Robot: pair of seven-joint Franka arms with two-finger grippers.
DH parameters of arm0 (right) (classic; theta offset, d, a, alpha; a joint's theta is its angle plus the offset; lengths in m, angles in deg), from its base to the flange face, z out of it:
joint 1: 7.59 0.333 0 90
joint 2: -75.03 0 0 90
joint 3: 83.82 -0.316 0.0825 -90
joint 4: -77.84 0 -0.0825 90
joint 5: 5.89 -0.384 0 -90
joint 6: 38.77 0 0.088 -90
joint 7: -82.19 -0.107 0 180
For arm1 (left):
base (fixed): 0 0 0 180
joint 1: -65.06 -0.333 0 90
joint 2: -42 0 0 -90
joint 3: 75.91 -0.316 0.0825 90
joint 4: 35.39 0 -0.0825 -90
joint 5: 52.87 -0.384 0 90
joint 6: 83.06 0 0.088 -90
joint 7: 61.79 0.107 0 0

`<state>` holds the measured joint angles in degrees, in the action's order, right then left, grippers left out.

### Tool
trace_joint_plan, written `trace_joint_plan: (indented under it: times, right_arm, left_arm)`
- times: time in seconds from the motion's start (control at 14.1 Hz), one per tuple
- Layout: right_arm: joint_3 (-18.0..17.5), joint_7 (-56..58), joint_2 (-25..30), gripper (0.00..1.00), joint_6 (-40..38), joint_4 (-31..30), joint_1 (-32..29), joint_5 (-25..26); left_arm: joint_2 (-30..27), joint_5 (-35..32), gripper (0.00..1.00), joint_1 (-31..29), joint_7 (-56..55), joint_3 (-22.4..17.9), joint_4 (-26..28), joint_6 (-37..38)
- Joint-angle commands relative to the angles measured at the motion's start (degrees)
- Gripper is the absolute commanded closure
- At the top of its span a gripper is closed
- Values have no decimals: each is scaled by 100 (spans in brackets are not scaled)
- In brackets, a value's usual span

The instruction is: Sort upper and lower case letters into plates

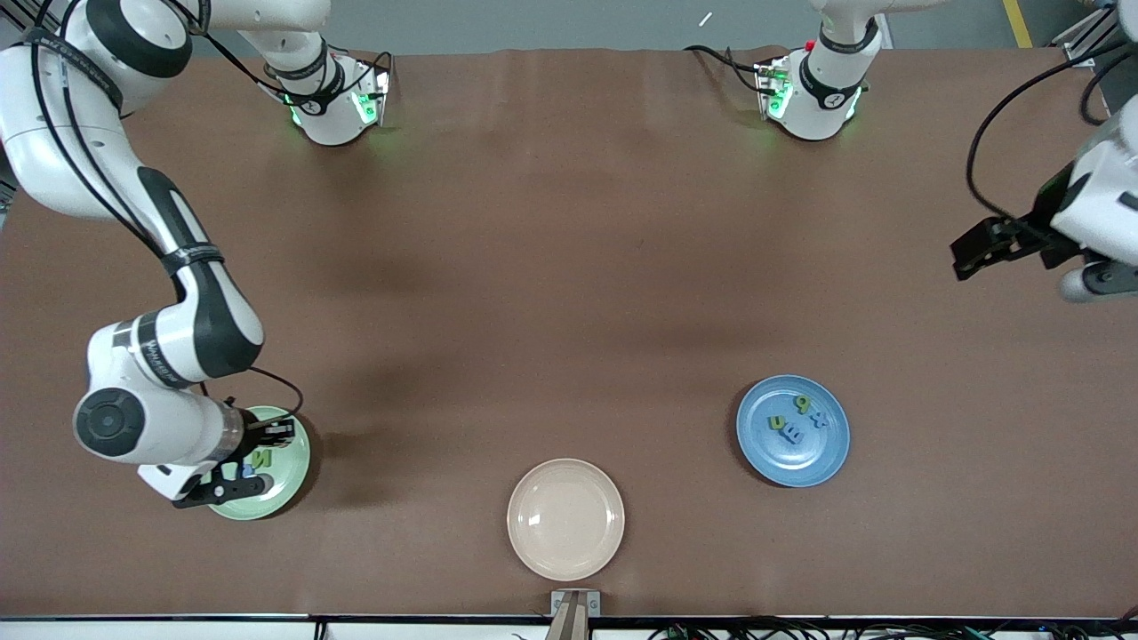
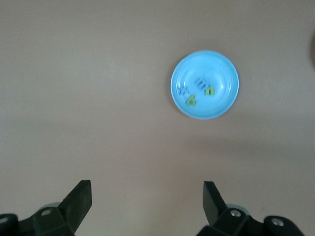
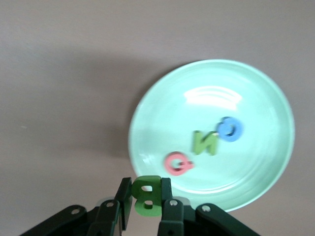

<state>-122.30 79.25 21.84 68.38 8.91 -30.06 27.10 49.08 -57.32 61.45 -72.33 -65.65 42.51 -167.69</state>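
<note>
The green B (image 3: 146, 196) is hanging at the pale green plate's rim, so it's too early to let go. My right gripper needs to move about 9 cm across, over the plate, and lower about 6 cm, and keep holding the B until the B is inside the plate.
My right gripper (image 1: 253, 460) hangs low over the edge of the pale green plate (image 1: 289, 484), shut on a green letter B (image 3: 147, 195) that is upright between its fingers. In that plate (image 3: 246, 167) lie a green N (image 3: 205, 142), a blue O (image 3: 230, 129) and a pink Q (image 3: 178, 163). The blue plate (image 1: 765, 453) toward the left arm's end holds several small green and blue letters (image 1: 791, 427). My left gripper (image 1: 969, 249) waits open, high over the table's end; its wrist view shows the blue plate (image 2: 221, 101) far below the spread gripper (image 2: 147, 199).
A cream-beige plate (image 1: 565, 519) with nothing in it sits near the table's front edge, between the two coloured plates. The brown table (image 1: 569, 267) is bare from the middle to the arm bases.
</note>
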Motion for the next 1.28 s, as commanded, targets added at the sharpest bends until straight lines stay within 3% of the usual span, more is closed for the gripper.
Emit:
trace_joint_plan:
  times: [0.0,0.14,0.28,0.5,0.57,0.85,1.06,1.2]
  right_arm:
    - [233,941,11,97,506,-209,-241,32]
    - [516,1268,-51,93,771,-261,-249,40]
    - [753,1322,-69,77,1122,-410,-250,41]
    - [886,1322,-69,11,1475,-587,-241,58]
    - [886,1314,-60,0,1475,-587,-215,58]
    - [763,1697,150,0,1484,-526,-223,93]
    - [343,1929,440,0,1388,-438,-477,32]
    - [113,1484,879,0,1003,-464,-627,14]
  left_arm:
    - [-575,330,0,201,587,-620,602,-1]
    - [-743,331,0,439,677,-999,805,-54]
    - [-761,331,0,440,677,-1000,867,-168]
    - [-909,426,0,440,686,-843,1067,-220]
    - [-936,488,0,440,677,-790,1139,-343]
    - [-1077,506,0,379,598,-483,1437,-396]
    - [-1042,506,0,378,563,-438,1438,-441]
    - [-1068,498,0,404,545,-429,1438,-415]
